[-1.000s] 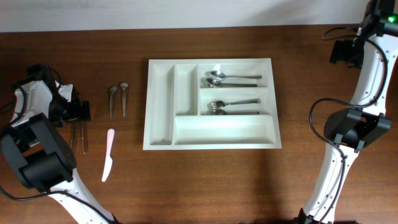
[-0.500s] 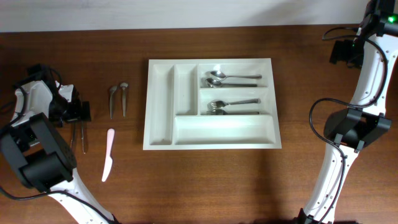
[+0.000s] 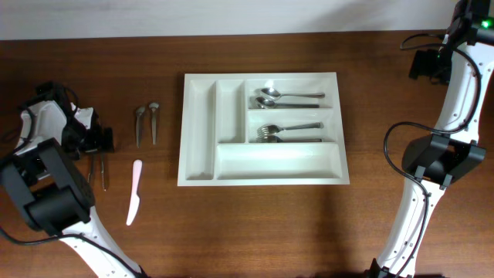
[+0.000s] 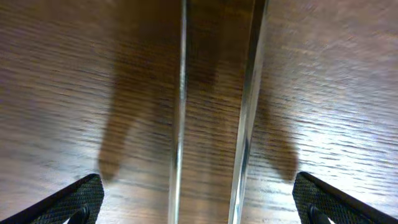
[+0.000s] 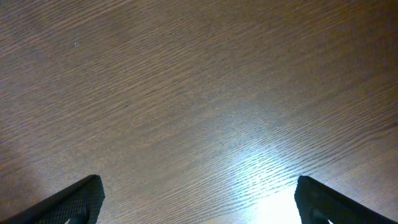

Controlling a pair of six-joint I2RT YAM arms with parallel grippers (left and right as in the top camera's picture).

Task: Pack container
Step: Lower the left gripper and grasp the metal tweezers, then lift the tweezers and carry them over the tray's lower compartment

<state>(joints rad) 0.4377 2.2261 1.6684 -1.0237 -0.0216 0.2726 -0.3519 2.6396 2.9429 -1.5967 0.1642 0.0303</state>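
The fingers meet their shadows on the wood on either side of both chopsticks, so it is time for my left gripper to close on the metal chopsticks.
The white cutlery tray point(image 3: 199, 139) lies mid-table with spoons point(image 3: 282, 96) in its top crosswise compartment and forks point(image 3: 285, 133) in the middle one. My left gripper point(image 3: 96, 144) is open at the table's left, low over two thin metal utensils point(image 3: 97, 168). In the left wrist view both handles point(image 4: 181, 112) point(image 4: 250, 112) run between the spread fingertips point(image 4: 199, 208). My right gripper point(image 5: 198, 202) is open and empty over bare wood at the far right.
Two metal spoons point(image 3: 146, 122) lie left of the tray. A pale pink knife point(image 3: 134, 191) lies below them. The right arm's forearm and cables point(image 3: 432, 158) are at the right edge.
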